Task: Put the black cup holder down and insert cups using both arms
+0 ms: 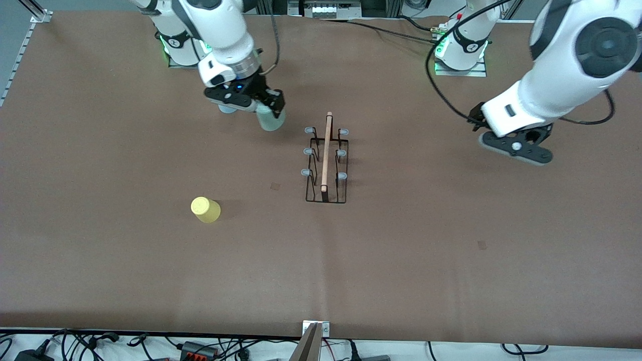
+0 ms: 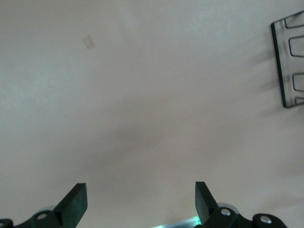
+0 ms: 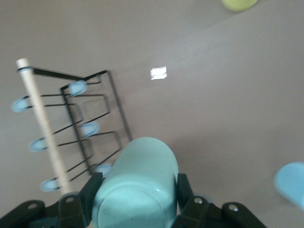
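The mint green cup's lower edge point(image 1: 274, 128) is short of the cup holder's end peg point(image 1: 310, 130), so the right gripper should move the cup toward the peg before it releases the cup.
The black cup holder point(image 1: 326, 160) stands in the middle of the table, its wooden rod handle on top and grey-blue pegs on both sides. My right gripper point(image 1: 269, 106) hangs over the table beside the holder's end nearest the robot bases, shut on the pale mint green cup point(image 1: 272, 122). In the right wrist view the fingers point(image 3: 90, 190) clamp that mint cup point(image 3: 137, 180), with the holder point(image 3: 71, 128) just past it. A light blue cup point(image 1: 228, 109) shows partly under the right hand. The yellow cup point(image 1: 205, 209) lies nearer the front camera. My left gripper point(image 1: 516, 148) waits open and empty.
The left wrist view shows bare brown table between the open left gripper point(image 2: 140, 199) and a corner of the holder point(image 2: 287, 61). The right wrist view catches the yellow cup point(image 3: 240, 4) and light blue cup point(image 3: 292, 183) at its edges. Cables lie along the table's front edge.
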Robot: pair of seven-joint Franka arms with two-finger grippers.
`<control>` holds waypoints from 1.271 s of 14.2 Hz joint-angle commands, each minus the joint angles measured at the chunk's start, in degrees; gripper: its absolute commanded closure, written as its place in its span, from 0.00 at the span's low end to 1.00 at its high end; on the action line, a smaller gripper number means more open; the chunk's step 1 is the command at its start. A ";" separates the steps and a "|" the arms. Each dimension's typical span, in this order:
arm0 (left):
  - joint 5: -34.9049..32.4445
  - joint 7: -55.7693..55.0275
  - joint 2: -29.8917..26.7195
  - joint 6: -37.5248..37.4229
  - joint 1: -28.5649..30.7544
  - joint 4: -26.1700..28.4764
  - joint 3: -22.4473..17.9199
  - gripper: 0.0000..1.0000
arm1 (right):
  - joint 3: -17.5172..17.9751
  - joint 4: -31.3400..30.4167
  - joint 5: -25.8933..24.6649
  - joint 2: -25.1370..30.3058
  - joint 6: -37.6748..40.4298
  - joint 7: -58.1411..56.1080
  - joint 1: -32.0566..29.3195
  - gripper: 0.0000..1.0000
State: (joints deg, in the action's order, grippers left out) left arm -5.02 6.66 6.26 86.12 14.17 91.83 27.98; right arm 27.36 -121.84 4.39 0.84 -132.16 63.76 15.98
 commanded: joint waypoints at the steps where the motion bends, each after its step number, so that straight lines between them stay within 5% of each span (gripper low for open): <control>1: 3.70 10.78 -0.55 -3.41 7.52 -3.05 0.32 0.00 | -0.02 2.40 -1.47 -5.31 -4.23 7.94 3.96 1.00; 4: 2.22 10.14 0.85 -3.50 9.21 -5.35 -0.21 0.00 | -0.02 2.49 -9.46 -8.91 -6.00 14.54 5.46 1.00; 8: 2.21 5.73 4.10 -1.41 13.07 -6.57 -1.78 0.00 | -0.02 2.49 -10.27 -10.59 -7.32 14.64 5.55 1.00; 13: 5.10 5.73 2.54 1.59 9.31 -6.15 -8.99 0.00 | -0.02 3.89 -10.27 -12.26 -7.85 14.73 6.08 1.00; 16: 7.91 5.82 0.42 1.68 -4.90 -4.82 -23.89 0.00 | -0.02 5.21 -10.36 -14.45 -8.03 14.82 7.57 0.99; 17: 9.75 5.90 0.59 1.77 -5.72 -4.82 -25.50 0.00 | -0.02 5.30 -10.80 -14.81 -8.03 14.82 7.57 0.89; 18: 11.08 5.91 0.77 1.77 -5.64 -4.74 -25.96 0.00 | -0.02 5.56 -10.71 -14.99 -7.85 15.25 7.49 0.52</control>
State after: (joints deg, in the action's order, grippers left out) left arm 3.06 12.71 7.80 87.83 10.26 86.40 5.29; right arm 27.43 -118.20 -4.88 -12.49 -140.24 77.08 23.00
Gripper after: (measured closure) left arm 0.000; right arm 0.317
